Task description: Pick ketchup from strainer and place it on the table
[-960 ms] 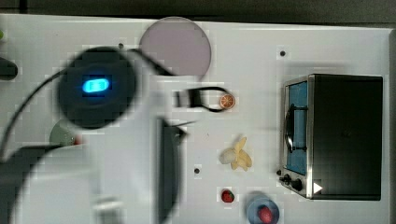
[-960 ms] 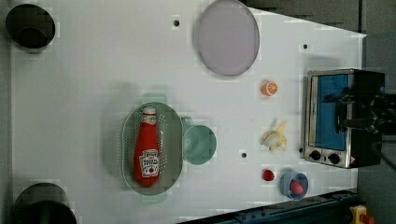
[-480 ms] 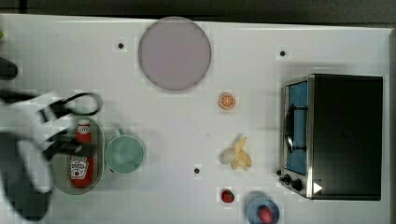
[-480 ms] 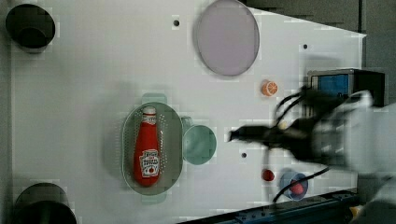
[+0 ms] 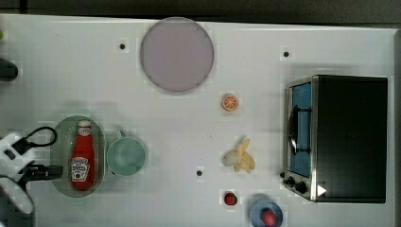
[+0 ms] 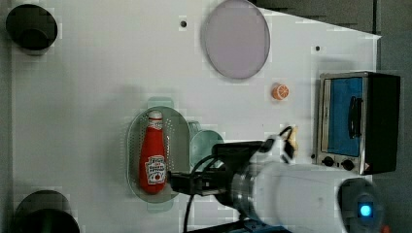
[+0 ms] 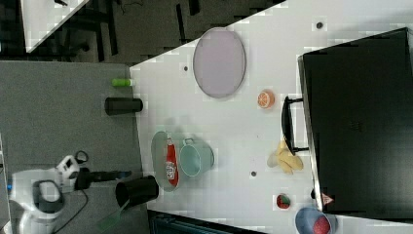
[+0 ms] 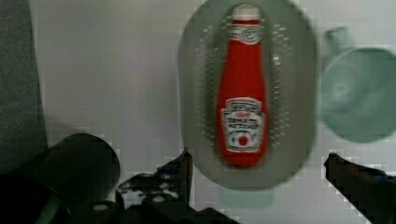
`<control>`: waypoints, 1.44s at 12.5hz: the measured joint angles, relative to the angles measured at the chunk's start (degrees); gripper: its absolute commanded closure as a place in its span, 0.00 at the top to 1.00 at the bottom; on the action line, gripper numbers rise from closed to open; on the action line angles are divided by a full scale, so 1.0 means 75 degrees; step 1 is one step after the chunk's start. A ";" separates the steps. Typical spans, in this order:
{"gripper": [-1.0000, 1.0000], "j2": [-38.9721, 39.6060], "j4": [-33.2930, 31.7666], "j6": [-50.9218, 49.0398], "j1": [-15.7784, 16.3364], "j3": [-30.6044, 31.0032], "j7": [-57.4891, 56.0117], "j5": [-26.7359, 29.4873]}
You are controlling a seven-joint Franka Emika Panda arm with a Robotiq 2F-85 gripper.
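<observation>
My gripper needs to grab the bottle by its labelled body (image 6: pixel 155 172) next, to move the ketchup from the strainer (image 6: pixel 179 145) to the table.
The red ketchup (image 5: pixel 82 158) bottle lies flat in the pale green strainer (image 5: pixel 60 142) near the top view's left edge, its white cap pointing away from the gripper. My gripper (image 5: pixel 52 171) hovers by the strainer's end, at the bottle's base, and touches nothing. In the wrist view the ketchup (image 8: pixel 243 93) rests in the strainer (image 8: pixel 201 93), and the gripper (image 8: pixel 257 157) is open with its fingers (image 8: pixel 183 168) spread wider than the strainer's end. In the left view the gripper (image 6: pixel 177 182) points at the ketchup (image 6: pixel 153 158). The white table (image 5: pixel 189 132) lies bare around the strainer.
A round green cup (image 5: pixel 125 156) touches the strainer's side. A grey plate (image 5: pixel 176 54), orange slice (image 5: pixel 230 102), banana (image 5: pixel 241 156), strawberry (image 5: pixel 230 198), blue bowl (image 5: pixel 265 213) and toaster oven (image 5: pixel 340 137) lie further off. A black cylinder (image 8: pixel 74 163) stands close to one finger.
The arm has swept across the table and now sits at the strainer's end, with the gripper pointing at the bottle's base. The ketchup and strainer have not moved.
</observation>
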 measured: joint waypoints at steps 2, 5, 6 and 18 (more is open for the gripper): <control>1.00 0.0305 -0.0716 0.1279 0.0005 0.0048 0.0012 -0.0025; 1.00 0.0874 -0.1731 0.3033 -0.0013 -0.0078 0.0025 -0.0364; 1.00 0.1202 -0.1880 0.3387 -0.0016 -0.0145 0.0025 -0.0468; 0.84 0.3579 -0.1880 0.5073 0.0390 -0.1056 0.0134 -0.0737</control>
